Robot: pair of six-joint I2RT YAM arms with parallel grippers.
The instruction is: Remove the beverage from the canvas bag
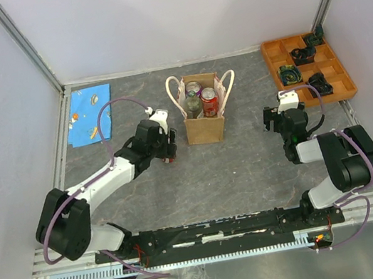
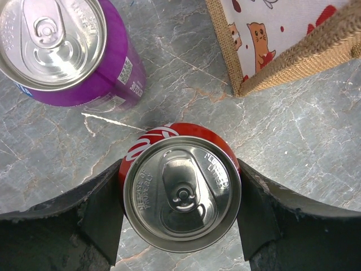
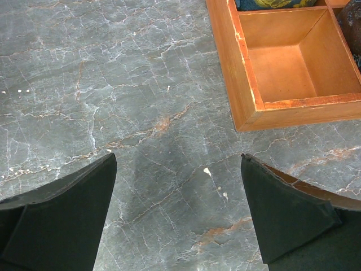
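The red can (image 2: 181, 195) is upright and low over a flat, empty spot on the table, so it would stay standing. My left gripper is ready to release it now.
The tan canvas bag (image 1: 204, 123) stands upright at the table's middle, cream handles up, with three things inside: a silver-topped purple can (image 1: 193, 88), a glass bottle (image 1: 193, 104) and a red can (image 1: 209, 101). My left gripper (image 1: 168, 151) is just left of the bag, low over the table. In the left wrist view my gripper (image 2: 181, 209) is shut on an upright red can (image 2: 181, 195), both fingers against its sides. A purple can (image 2: 56, 51) stands close beside it. The bag's corner (image 2: 293, 51) is at upper right. My right gripper (image 1: 274, 118) (image 3: 177, 209) is open and empty over bare table.
An orange compartment tray (image 1: 276, 66) with several dark objects sits at the back right; its corner (image 3: 231, 62) is just ahead of my right gripper. A blue patterned cloth (image 1: 90, 111) lies at the back left. White walls close in the sides and back.
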